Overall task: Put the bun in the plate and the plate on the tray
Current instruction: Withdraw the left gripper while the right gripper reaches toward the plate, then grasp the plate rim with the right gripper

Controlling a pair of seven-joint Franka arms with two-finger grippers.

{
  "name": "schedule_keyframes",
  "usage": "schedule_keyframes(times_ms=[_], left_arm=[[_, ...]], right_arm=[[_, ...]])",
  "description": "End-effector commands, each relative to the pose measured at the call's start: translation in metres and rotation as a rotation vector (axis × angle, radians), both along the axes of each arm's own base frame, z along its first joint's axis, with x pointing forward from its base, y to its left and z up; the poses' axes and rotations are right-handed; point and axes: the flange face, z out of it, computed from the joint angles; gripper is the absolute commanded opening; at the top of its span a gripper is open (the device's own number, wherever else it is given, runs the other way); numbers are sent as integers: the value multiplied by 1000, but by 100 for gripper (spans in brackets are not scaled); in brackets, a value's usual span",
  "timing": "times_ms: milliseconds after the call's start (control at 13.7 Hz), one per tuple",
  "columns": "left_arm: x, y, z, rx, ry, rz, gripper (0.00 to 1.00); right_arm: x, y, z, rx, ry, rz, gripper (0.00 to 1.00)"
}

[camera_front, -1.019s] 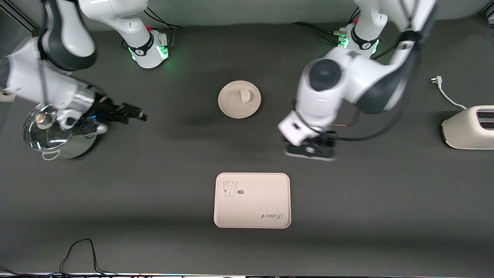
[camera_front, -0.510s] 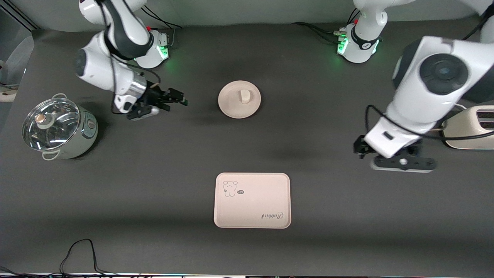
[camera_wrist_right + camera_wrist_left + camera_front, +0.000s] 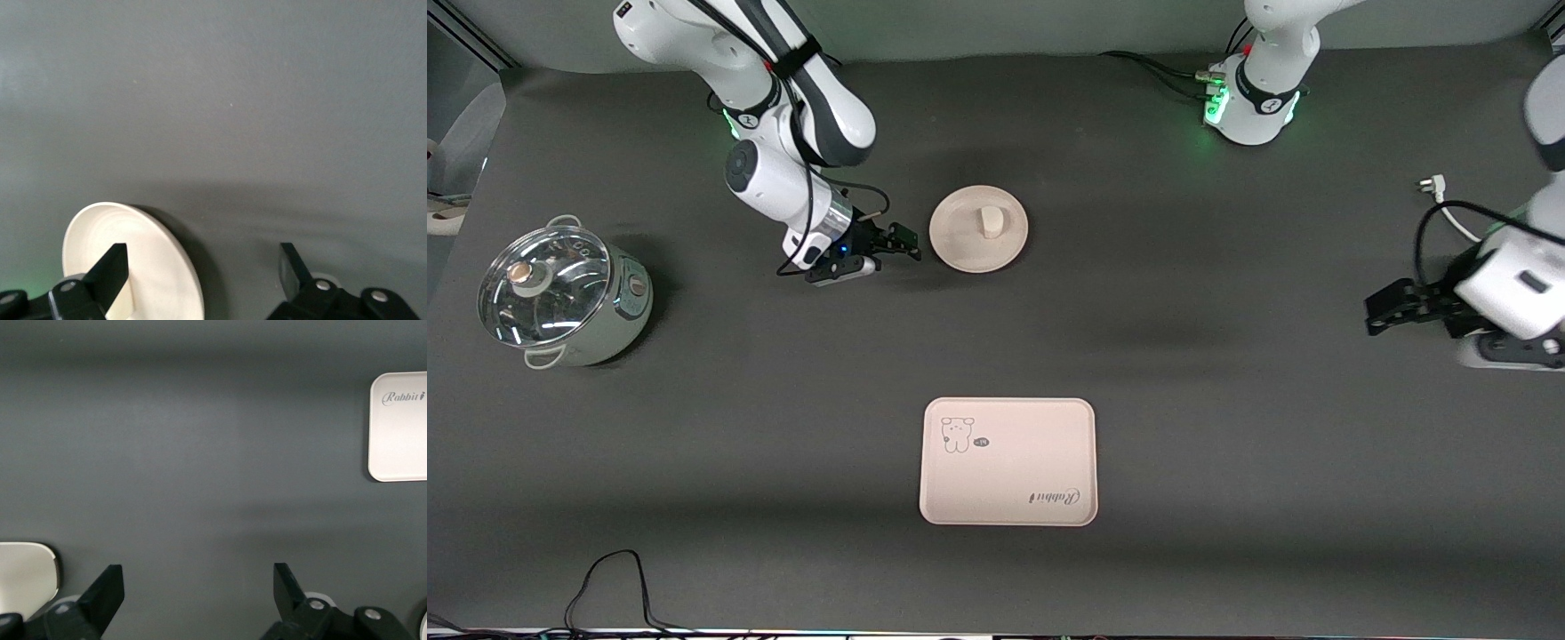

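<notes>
The right gripper grabs the plate by its rim [image 3: 934,236] next, so the bun stays undisturbed on the plate's way to the tray [image 3: 1014,467].
The round cream plate [image 3: 960,247] stands midway along the table, near the robots' bases, with the small off-white bun [image 3: 989,222] in it. The rectangular tray [image 3: 1014,467] with the bear and "Rabbit" print lies nearer to the front camera. My right gripper [image 3: 907,242] is open and low beside the plate's rim, on the side toward the right arm's end. In the right wrist view the plate [image 3: 160,263] and bun [image 3: 124,304] show by one finger. My left gripper [image 3: 1376,311] is open and empty at the left arm's end. Its wrist view shows the tray's corner [image 3: 400,433].
A whitish pot with a glass lid [image 3: 560,298] stands at the right arm's end. A white cable with a plug [image 3: 1449,209] lies at the left arm's end. A rounded white edge [image 3: 23,577] shows under the left gripper.
The right arm has swung from over the pot to beside the plate. The left arm has swung from the middle to the left arm's end. Plate, bun and tray have not moved.
</notes>
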Motion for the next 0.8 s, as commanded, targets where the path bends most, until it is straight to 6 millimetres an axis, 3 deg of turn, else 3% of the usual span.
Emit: schedule_keyframes(times_ms=[0, 364, 728], left_arm=[[-21, 0, 11, 17, 8, 10, 100], [-30, 1, 20, 41, 21, 3, 100], [-35, 7, 26, 53, 32, 16, 100]], right_arm=[[-13, 16, -17, 0, -36, -47, 100], [-59, 51, -36, -36, -42, -61, 100], [-90, 60, -54, -67, -53, -29, 100]])
